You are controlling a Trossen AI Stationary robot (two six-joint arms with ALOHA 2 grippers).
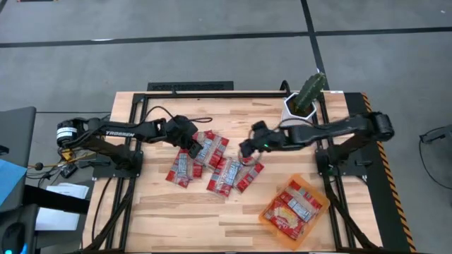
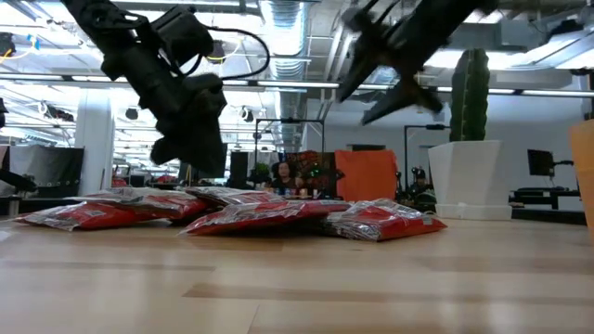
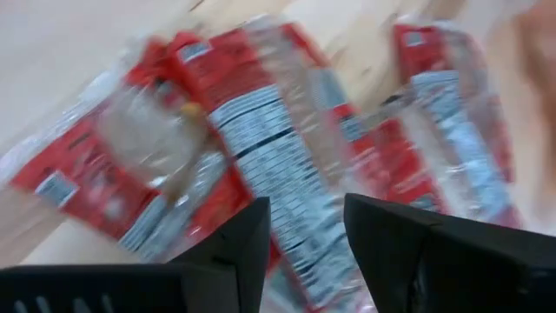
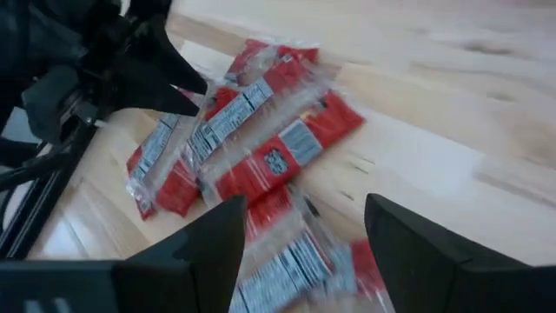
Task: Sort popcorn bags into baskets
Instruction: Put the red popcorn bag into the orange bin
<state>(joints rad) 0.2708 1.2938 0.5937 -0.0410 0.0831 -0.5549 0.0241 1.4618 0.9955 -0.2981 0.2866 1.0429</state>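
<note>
The bag has to be sorted into the orange basket. My right gripper should next pick up the red popcorn bag by its barcode edge.
Several red popcorn bags with white printed bands lie flat in a loose pile on the wooden table, some overlapping. My left gripper hangs open just above the pile's left part, its fingers either side of one bag's printed band. My right gripper is open wide above the pile's right part, higher up. The orange basket sits at the near right with a few bags inside.
A white pot with a cactus stands at the table's far right corner. Bare wood lies along the near edge and near left. Black frame rails run along the table's left, right and far sides.
</note>
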